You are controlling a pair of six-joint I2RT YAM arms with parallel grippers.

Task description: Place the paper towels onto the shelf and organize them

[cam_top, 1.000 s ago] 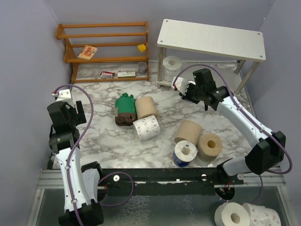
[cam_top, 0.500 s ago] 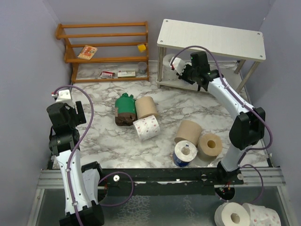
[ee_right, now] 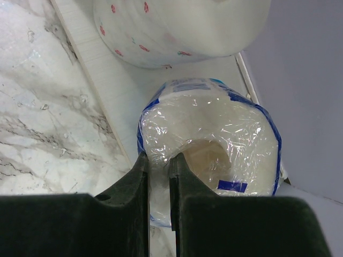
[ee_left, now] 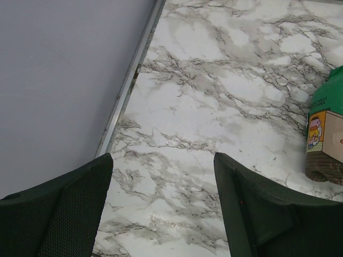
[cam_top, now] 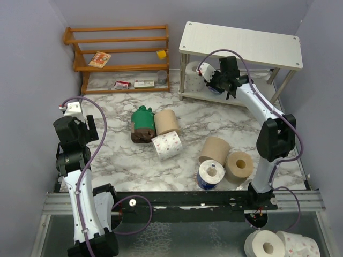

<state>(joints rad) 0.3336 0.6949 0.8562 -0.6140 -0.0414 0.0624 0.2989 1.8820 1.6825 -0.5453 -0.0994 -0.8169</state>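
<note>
I need to open my right gripper, as the blue-wrapped roll is upright over the flat lower board, close beside the pink-dotted roll.
My right gripper [ee_right: 159, 166] is shut on the wall of a blue-wrapped roll [ee_right: 225, 123], one finger in its core. The roll is at the lower board [ee_right: 107, 80] of the white shelf [cam_top: 241, 43], beside a pink-dotted roll [ee_right: 177, 27] that stands on that board. In the top view the right gripper [cam_top: 216, 84] reaches under the shelf's top board. My left gripper [ee_left: 163, 214] is open and empty over bare marble at the left wall. On the table lie a green pack [cam_top: 141, 119], tan rolls [cam_top: 167, 122] [cam_top: 214, 150] [cam_top: 239, 165], a pink-dotted roll [cam_top: 167, 144] and a blue-wrapped roll [cam_top: 210, 174].
An orange-brown wooden rack [cam_top: 120, 53] with small items stands at the back left. Two more rolls [cam_top: 265, 246] lie below the table's near edge at the right. The green pack's edge shows in the left wrist view [ee_left: 327, 134].
My right gripper has carried the blue-wrapped roll from over the table up and left, in under the shelf's top board to the lower tier. The left arm has not moved.
</note>
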